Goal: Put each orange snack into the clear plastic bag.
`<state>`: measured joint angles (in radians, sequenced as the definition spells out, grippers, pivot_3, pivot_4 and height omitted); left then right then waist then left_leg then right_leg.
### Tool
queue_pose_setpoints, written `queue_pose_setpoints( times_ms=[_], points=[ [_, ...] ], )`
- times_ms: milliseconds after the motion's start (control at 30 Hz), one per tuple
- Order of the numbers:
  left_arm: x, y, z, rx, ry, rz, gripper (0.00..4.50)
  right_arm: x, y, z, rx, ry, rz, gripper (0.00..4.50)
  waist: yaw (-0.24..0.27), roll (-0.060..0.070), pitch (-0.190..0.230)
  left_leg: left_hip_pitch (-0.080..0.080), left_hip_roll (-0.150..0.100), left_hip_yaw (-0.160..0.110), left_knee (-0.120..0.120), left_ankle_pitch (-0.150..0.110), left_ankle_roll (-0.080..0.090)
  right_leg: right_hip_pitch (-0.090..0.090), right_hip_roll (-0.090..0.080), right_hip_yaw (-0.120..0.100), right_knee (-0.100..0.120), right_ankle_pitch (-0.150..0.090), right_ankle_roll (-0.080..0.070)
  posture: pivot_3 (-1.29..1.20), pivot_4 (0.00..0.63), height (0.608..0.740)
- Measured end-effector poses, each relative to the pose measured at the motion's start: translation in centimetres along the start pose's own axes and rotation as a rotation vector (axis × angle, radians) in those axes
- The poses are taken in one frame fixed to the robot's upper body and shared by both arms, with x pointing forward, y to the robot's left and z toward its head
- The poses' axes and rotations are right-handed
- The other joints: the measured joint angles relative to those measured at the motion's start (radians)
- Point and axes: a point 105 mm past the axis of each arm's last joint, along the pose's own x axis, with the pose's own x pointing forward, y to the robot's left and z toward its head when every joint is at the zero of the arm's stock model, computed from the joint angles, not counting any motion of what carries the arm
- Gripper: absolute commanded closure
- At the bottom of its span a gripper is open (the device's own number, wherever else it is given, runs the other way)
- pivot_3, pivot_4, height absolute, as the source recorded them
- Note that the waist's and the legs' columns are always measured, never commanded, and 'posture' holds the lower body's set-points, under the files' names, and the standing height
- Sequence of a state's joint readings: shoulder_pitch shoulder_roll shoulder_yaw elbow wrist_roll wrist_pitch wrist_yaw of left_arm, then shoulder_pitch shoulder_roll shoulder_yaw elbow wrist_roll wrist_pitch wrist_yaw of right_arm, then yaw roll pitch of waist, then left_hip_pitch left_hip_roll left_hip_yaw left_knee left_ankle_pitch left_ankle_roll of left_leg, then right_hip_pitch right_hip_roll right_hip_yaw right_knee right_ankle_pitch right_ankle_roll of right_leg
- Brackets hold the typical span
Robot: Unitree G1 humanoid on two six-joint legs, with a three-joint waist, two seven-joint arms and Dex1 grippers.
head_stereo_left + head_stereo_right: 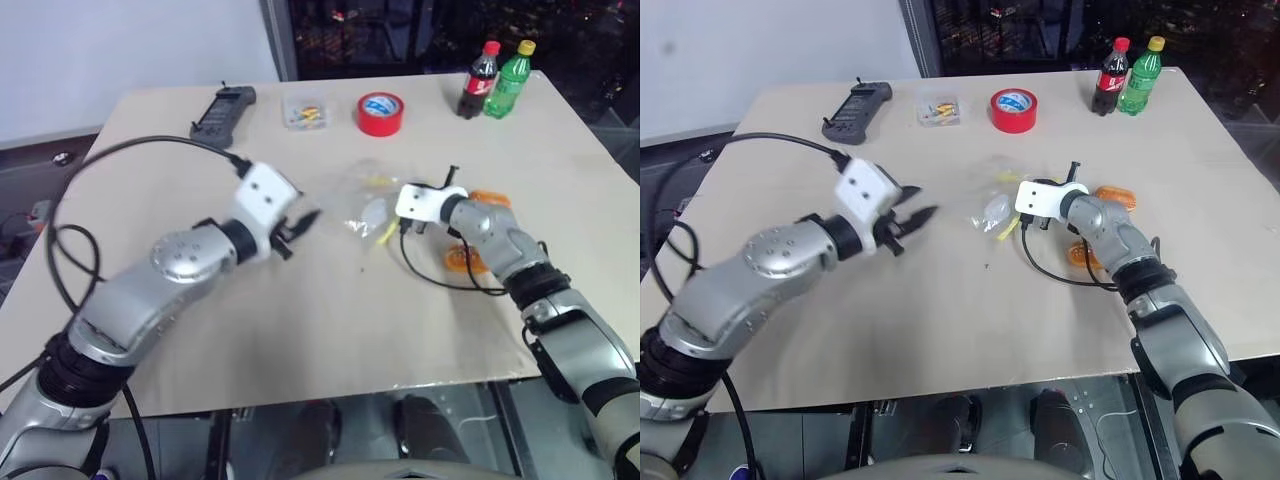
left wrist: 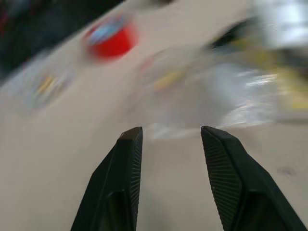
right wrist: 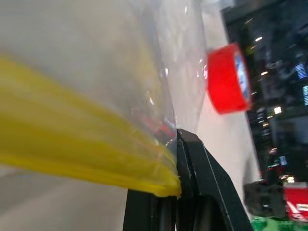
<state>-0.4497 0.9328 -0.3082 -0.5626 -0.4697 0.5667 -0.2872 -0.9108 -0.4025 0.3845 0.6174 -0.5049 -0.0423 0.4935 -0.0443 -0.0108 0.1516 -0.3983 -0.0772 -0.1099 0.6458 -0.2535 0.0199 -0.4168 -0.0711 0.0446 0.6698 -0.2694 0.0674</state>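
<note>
My left gripper grabs the bag by its yellow seal strip (image 1: 388,232) next, since my right gripper is holding the clear bag (image 1: 362,203) up by its yellow edge and the rest of the strip hangs free.
The clear plastic bag (image 1: 362,203) hangs crumpled from my right gripper at mid-table, its yellow seal strip (image 3: 72,149) facing my right arm. My right gripper (image 1: 397,227) is shut on that strip; in the right wrist view the black fingers (image 3: 192,187) pinch the strip's end. One orange snack (image 1: 491,198) lies on the table just beyond my right forearm, and another (image 1: 461,261) sits on its near side, partly behind the arm. My left gripper (image 1: 302,224) hovers open a little to the left of the bag, with nothing between its fingers (image 2: 127,163), pointing at the bag (image 2: 211,96).
At the far edge of the table stand a red tape roll (image 1: 380,113), a small clear box (image 1: 305,113), a black handset (image 1: 222,112), a cola bottle (image 1: 480,80) and a green bottle (image 1: 510,78). A black cable (image 1: 430,275) loops under my right wrist.
</note>
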Motion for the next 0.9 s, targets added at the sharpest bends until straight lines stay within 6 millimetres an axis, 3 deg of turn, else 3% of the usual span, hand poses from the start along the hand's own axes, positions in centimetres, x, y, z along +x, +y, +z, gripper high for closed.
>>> queue_pose_setpoints(
  times_ms=[100, 267, 600, 833, 867, 900],
  points=[
    [0.9, -1.6, 0.3, 0.046, -0.004, -0.049, 2.44, 0.3, -0.5, 1.7, 0.025, -0.001, 0.048, 4.50, 0.003, 0.000, 0.000, -0.001, 0.000, 0.000, 0.000, 0.000, 0.000, 0.000, 0.000, 0.000, 0.000, 0.000, 0.000, 0.00, 0.150, 0.740],
    [1.9, -2.4, -0.1, 0.081, 0.044, -0.058, 2.44, 0.7, -0.3, 3.6, 0.064, -0.018, 0.093, 4.50, 0.004, -0.001, 0.000, -0.001, -0.001, 0.000, 0.001, 0.000, 0.000, 0.000, 0.000, -0.001, 0.001, 0.000, 0.000, 0.00, 0.150, 0.740],
    [3.3, -2.6, 0.7, 0.121, 0.057, -0.026, 2.44, 1.0, 0.2, 4.7, 0.105, -0.017, 0.123, 4.50, 0.002, -0.001, 0.000, -0.001, -0.001, -0.001, 0.002, 0.000, 0.000, -0.001, 0.000, -0.001, 0.003, 0.000, 0.000, 0.00, 0.150, 0.740],
    [4.2, -2.6, 0.2, 0.157, 0.077, 0.009, 2.44, 1.1, 0.3, 4.9, 0.105, -0.018, 0.123, 4.50, 0.001, -0.001, 0.000, -0.001, -0.002, -0.001, 0.004, 0.000, 0.000, -0.001, 0.000, -0.001, 0.006, 0.000, 0.000, 0.00, 0.150, 0.740],
    [4.2, -2.6, 0.2, 0.161, 0.077, 0.011, 2.94, 1.1, 0.3, 4.9, 0.105, -0.018, 0.122, 4.50, 0.001, -0.001, 0.000, -0.001, -0.002, -0.001, 0.004, 0.000, 0.000, -0.001, 0.000, -0.001, 0.006, 0.000, 0.000, 0.00, 0.150, 0.740],
    [4.1, -2.6, 0.2, 0.171, 0.074, 0.011, 3.17, 1.1, 0.3, 4.9, 0.106, -0.019, 0.121, 4.50, 0.001, -0.001, 0.000, -0.001, -0.002, -0.001, 0.004, 0.000, 0.000, -0.001, 0.000, -0.001, 0.006, 0.000, 0.000, 0.00, 0.150, 0.740]
  ],
)
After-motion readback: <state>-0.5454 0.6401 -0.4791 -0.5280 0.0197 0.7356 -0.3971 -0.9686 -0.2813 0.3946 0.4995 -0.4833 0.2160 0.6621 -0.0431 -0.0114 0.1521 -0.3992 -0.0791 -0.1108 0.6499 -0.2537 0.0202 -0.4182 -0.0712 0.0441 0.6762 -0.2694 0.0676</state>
